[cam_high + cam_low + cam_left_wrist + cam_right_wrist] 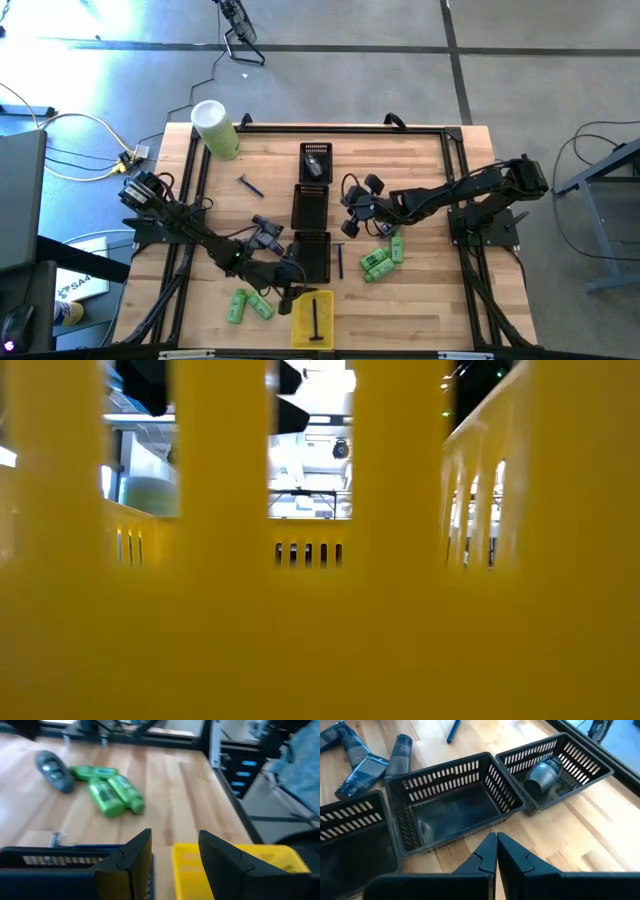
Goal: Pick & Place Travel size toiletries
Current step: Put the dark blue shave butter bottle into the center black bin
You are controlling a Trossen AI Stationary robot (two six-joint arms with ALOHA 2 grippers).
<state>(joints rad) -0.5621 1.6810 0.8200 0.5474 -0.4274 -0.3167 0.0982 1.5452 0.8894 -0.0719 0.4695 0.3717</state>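
Note:
My left gripper takes hold of a blue tube by its end with the cap next, to sort the travel toiletries into trays.
Three black trays (311, 207) stand in a row down the table's middle, and a yellow tray (313, 320) with a thin dark stick (315, 318) in it sits at the near edge. A grey-blue oval piece (542, 775) lies in the far black tray. Green bottles lie near left (248, 305) and right (107, 790). Purple-grey tubes (365, 755) lie left of the trays. My left gripper (175, 855) stands open and holds nothing, between the nearest black tray and the yellow tray. My right gripper (496, 845) is shut and holds nothing, above the table right of the middle tray.
A big pale-green cylinder with a white top (215, 128) stands at the far left corner. Loose dark sticks lie far left (250, 185) and right of the nearest black tray (340, 262). Another grey oval piece (52, 769) lies by the right-hand bottles. The yellow tray's wall (320, 610) fills the low view.

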